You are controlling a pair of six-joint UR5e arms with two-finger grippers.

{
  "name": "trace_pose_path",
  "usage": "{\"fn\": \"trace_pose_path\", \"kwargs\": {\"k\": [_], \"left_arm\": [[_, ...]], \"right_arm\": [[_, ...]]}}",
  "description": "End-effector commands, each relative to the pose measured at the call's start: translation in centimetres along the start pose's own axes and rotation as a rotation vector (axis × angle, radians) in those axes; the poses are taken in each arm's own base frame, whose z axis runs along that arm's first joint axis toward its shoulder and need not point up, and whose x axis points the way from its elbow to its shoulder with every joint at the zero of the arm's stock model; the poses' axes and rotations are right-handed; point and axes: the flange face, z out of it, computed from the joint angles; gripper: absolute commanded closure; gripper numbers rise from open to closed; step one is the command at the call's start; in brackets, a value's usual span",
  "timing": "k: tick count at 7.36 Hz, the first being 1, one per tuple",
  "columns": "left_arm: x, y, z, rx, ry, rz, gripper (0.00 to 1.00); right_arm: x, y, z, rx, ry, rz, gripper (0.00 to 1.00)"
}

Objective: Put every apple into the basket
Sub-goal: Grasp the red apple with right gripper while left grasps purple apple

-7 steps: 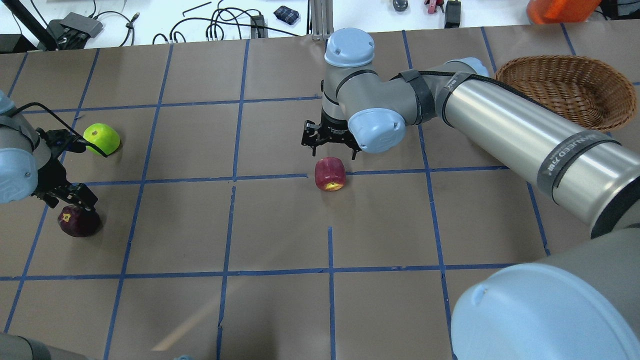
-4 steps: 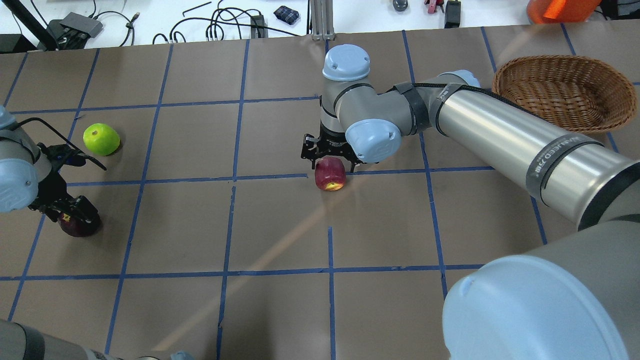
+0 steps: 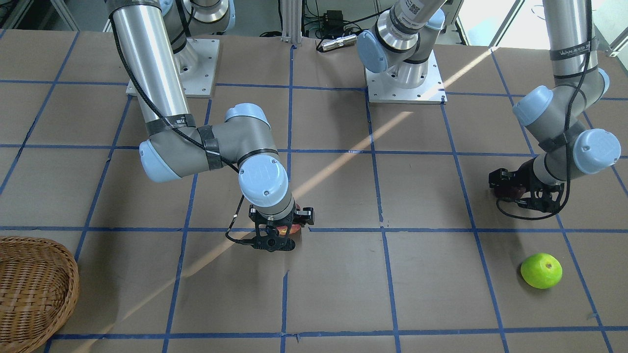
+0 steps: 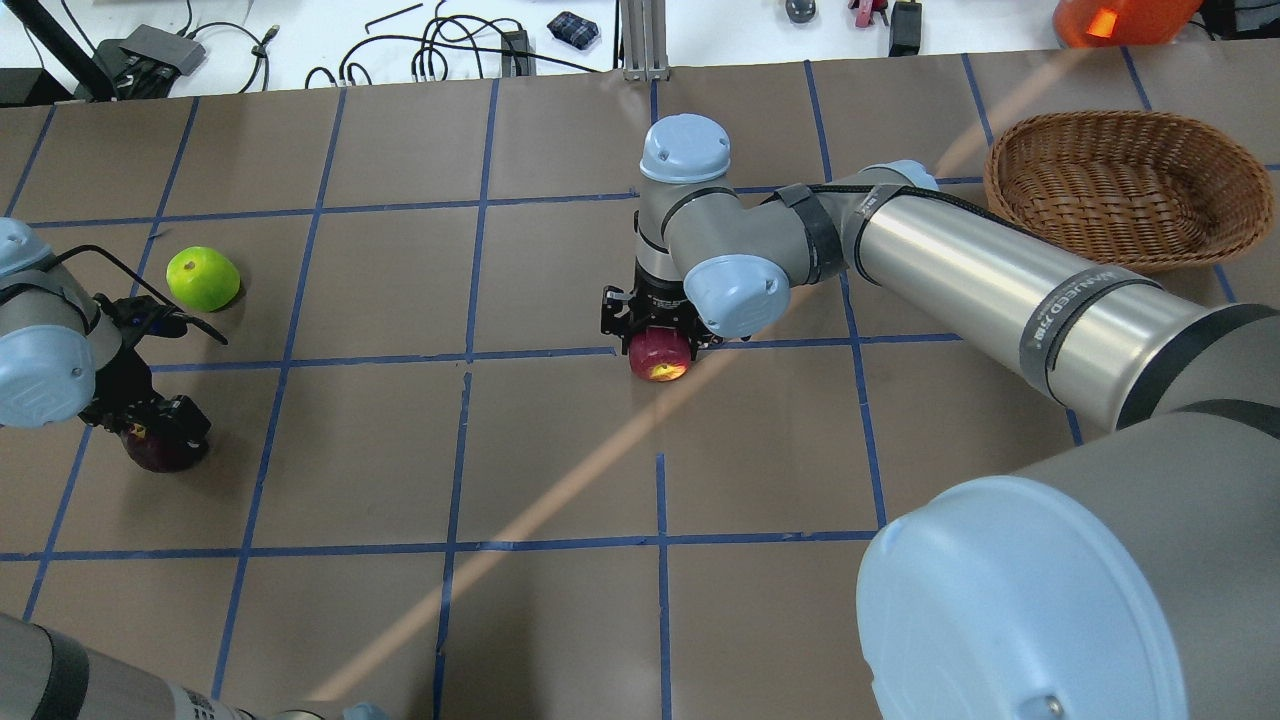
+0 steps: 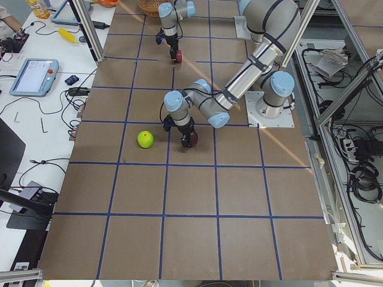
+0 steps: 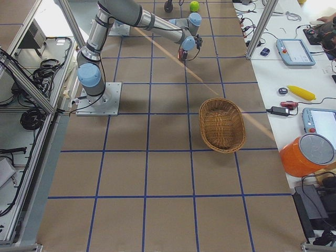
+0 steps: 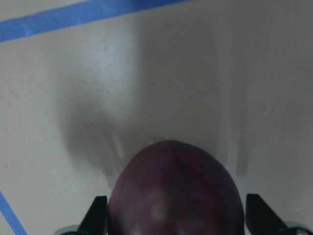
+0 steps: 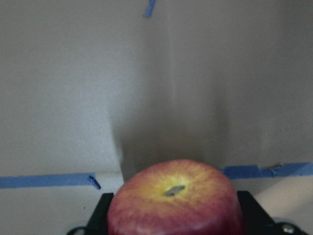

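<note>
My right gripper grabs the red apple by its round sides around the stem (image 8: pixel 173 208) next, to place it in the basket.
The red apple (image 4: pixel 661 358) with its yellowish patch lies mid-table. My right gripper (image 4: pixel 656 336) is down over it, closed, a finger (image 8: pixel 101 211) against each side of the apple (image 8: pixel 175 198). The dark maroon apple (image 4: pixel 158 451) lies at the left. My left gripper (image 4: pixel 150 425) is down over it, open, its fingers (image 7: pixel 98 213) straddling the apple (image 7: pixel 175 196) with small gaps. The lime green apple (image 4: pixel 202 278) lies free behind the left gripper, and it also shows in the front view (image 3: pixel 541 270). The wicker basket (image 4: pixel 1130 120) stands empty at the far right.
The table is brown paper with a blue tape grid. Cables, tools and an orange container (image 4: pixel 1110 18) lie on the white bench beyond the far edge. The right arm's long link (image 4: pixel 980 280) stretches between the basket and the red apple.
Both grippers have come down. The right one moved down from above the red apple to straddle it. The left one sank lower around the maroon apple. The apples have not moved.
</note>
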Motion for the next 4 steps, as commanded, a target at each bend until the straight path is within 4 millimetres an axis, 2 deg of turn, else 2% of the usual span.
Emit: {"fn": "trace_pose_path", "kwargs": {"k": [1,2,3,4], "left_arm": [[4.3,-1.1,-3.2,0.020,0.025,0.020,0.77],[6.8,-1.6,-5.6,0.038,0.084,0.020,0.78],[9.8,-2.2,-8.6,0.042,0.158,-0.032,0.78],[15.1,-3.7,-12.0,0.078,0.181,-0.110,0.78]], "right_arm": [[-0.2,-0.5,-5.5,0.087,-0.031,-0.027,1.00],[2.3,0.3,-10.3,0.075,0.001,0.013,1.00],[8.5,-0.9,-14.5,0.090,0.090,0.083,1.00],[15.8,-3.2,-17.2,0.102,0.100,0.076,1.00]]}}
